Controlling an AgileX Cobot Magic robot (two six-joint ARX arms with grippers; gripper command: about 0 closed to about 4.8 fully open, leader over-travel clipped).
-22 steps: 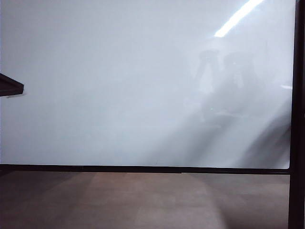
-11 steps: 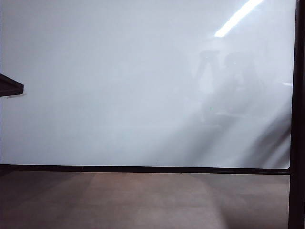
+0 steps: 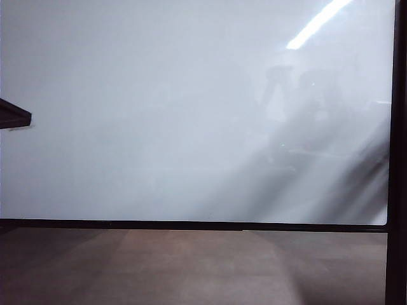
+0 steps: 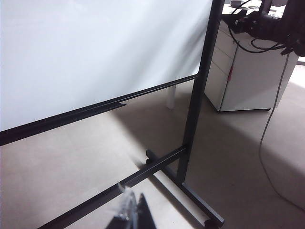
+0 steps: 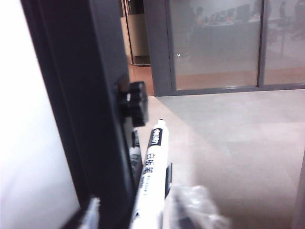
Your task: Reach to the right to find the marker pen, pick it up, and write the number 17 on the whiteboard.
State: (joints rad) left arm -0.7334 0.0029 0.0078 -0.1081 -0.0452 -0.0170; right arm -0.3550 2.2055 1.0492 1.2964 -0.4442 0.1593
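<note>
The marker pen's black inked tip [image 5: 161, 121] is uncovered. The robot's right gripper has to grab the marker pen next by the back end of its white body [image 5: 147, 214], and then it can write.
The whiteboard [image 3: 159, 114] fills the exterior view, glossy white with a thin black frame and no writing; the tip of my left gripper shows there at the left edge. In the right wrist view a white marker pen [image 5: 151, 167] with black lettering stands along the board's black frame post [image 5: 90, 119], tip pointing away from the camera. My right gripper [image 5: 143, 214] is open, its tape-wrapped fingers [image 5: 193, 205] either side of the post and the pen. My left gripper [image 4: 133, 212] hangs well back from the whiteboard [image 4: 86, 52] with its fingertips pressed together and nothing between them.
A black clamp knob [image 5: 136, 102] sticks out of the post just beyond the pen. The board's stand has floor bars [image 4: 190, 191]. A white cabinet [image 4: 248, 71] with cables stands to the right. The dark tip of my left gripper juts in at the exterior view's left edge.
In the exterior view only the dim shadow near the board's lower right corner has shifted a little. The board itself is unchanged.
</note>
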